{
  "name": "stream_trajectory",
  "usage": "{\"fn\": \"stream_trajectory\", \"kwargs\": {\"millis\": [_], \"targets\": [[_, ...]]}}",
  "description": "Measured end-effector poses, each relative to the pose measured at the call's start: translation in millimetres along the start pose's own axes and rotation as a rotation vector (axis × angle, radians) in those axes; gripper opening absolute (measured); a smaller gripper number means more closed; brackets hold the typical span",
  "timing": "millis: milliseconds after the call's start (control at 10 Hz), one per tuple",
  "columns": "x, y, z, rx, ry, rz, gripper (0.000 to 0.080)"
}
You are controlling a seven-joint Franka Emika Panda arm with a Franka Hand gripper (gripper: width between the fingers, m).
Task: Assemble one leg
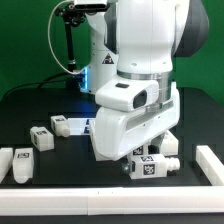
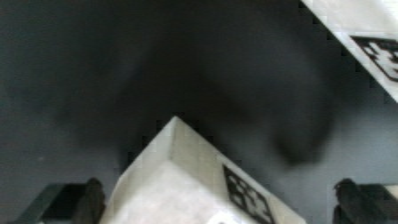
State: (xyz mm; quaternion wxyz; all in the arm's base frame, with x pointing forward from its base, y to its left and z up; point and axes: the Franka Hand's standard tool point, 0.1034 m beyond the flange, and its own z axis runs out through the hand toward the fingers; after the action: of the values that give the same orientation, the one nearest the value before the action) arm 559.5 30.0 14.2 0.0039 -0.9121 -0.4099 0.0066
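The sides of the leg point(image 1: 148, 165) point(image 2: 187, 188) are level with my gripper's fingers, so closing now would hold the leg. I should close my gripper on the leg now.
A leg point(image 2: 187, 185), a white block with a black-and-white tag, lies between my fingers in the wrist view, one corner pointing away from me. My gripper point(image 2: 217, 200) is open: the dark fingers point(image 2: 71, 200) stand on either side of the leg with a gap on each side. In the exterior view the same leg point(image 1: 150, 167) lies on the black table under the arm's hand, with the gripper point(image 1: 147, 160) low over it and mostly hidden by the hand. Three more legs point(image 1: 41, 136) point(image 1: 68, 124) lie at the exterior view's left.
Another tagged white piece point(image 2: 365, 45) lies close by in the wrist view. A white block point(image 1: 22, 166) lies at the exterior view's left front. A white raised rim point(image 1: 100, 196) runs along the front, and another point(image 1: 206, 160) stands at the right.
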Motion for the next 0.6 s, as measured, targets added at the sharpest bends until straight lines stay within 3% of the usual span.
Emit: {"fn": "stream_trajectory", "kwargs": {"millis": [300, 500, 600], "targets": [[1.9, -0.1, 5.6, 0.003, -0.003, -0.002, 0.0649], [1.6, -0.2, 5.9, 0.004, -0.003, -0.002, 0.0382], [1.6, -0.2, 5.9, 0.004, -0.003, -0.001, 0.0307]]}}
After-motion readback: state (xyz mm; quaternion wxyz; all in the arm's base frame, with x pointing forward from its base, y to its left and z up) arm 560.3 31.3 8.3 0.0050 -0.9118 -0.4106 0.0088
